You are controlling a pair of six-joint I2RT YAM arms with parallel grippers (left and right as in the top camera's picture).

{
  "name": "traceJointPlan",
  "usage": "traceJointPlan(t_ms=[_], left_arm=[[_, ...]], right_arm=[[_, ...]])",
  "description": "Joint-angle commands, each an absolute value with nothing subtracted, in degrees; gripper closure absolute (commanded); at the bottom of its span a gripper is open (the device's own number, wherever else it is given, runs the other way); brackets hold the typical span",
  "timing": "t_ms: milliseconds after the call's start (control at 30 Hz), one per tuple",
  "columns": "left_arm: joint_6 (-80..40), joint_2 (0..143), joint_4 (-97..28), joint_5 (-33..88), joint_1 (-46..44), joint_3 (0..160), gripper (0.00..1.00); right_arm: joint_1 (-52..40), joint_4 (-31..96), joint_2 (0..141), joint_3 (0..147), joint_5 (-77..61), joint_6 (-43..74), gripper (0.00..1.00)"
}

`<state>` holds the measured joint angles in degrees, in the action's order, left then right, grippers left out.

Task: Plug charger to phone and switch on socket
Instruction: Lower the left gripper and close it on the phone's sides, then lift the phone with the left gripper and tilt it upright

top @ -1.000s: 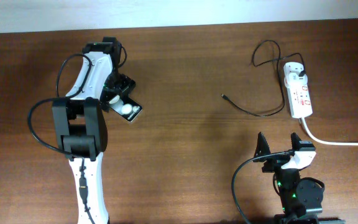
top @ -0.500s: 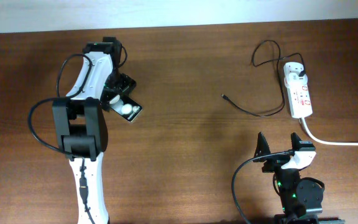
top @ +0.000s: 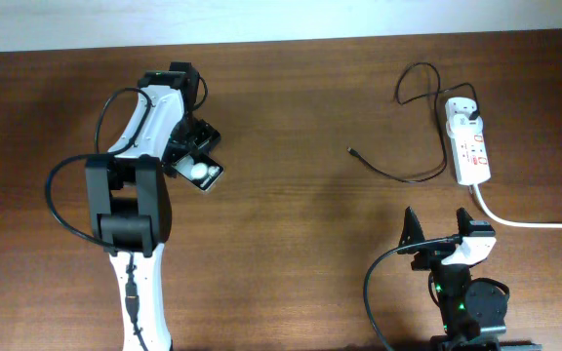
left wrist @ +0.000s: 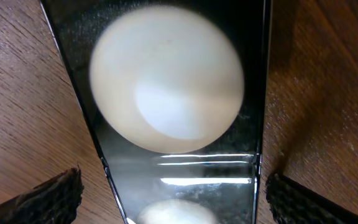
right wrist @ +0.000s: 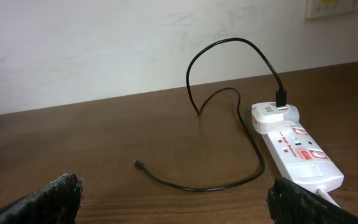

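My left gripper is going to grab the phone next by its two long side edges, so one end stays free for plugging in the charger cable.
The phone [top: 203,174] lies on the wooden table at the left, its glossy black face showing two white round spots. It fills the left wrist view [left wrist: 173,93]. My left gripper [top: 191,156] is open right above it, one fingertip on each side of the phone [left wrist: 173,202], with a gap to both edges. The charger cable [top: 398,174] lies loose at the right, its connector tip [top: 350,150] free on the table and its other end at the white adapter [top: 463,110] in the socket strip [top: 472,148]. My right gripper [top: 439,234] is open and empty, near the front edge.
The strip's thick white cord [top: 525,222] runs off to the right edge. In the right wrist view the cable tip [right wrist: 138,163] lies ahead of the fingers and the strip [right wrist: 300,152] to the right. A pale wall stands behind the table.
My left arm has shifted slightly to the right over the phone. The phone, the cable and the right arm have not moved.
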<state>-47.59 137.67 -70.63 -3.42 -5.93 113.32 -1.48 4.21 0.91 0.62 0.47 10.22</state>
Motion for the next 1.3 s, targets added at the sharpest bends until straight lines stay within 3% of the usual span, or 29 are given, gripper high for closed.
traceJointPlan(t_ms=[0,533,633,867,967,1267], left_arm=[[-46.6,144.4,-69.8,-3.7,-5.5,109.1,0.01],[-45.5,144.4,-63.6,-1.9,-3.5,103.0,0.02],[-45.5,144.4,-62.5,-1.9,-2.4,101.4,0.15],[-45.5,144.4,-60.7,-2.9,-1.3,101.1,0.17],[-45.5,144.4,-60.6,-2.9,-1.4,101.1,0.32],[-40.2,144.0,-61.6,-2.5,-1.4,103.8,0.37]], right_arm=[[-1.1,4.6,0.4,0.3,0.2,9.6,0.02],[-1.1,4.6,0.4,0.3,0.2,9.7,0.01],[-1.1,4.6,0.4,0.3,0.2,9.7,0.01],[-1.1,4.5,0.4,0.3,0.2,9.7,0.01],[-1.1,4.5,0.4,0.3,0.2,9.7,0.01],[-1.1,4.6,0.4,0.3,0.2,9.7,0.01]])
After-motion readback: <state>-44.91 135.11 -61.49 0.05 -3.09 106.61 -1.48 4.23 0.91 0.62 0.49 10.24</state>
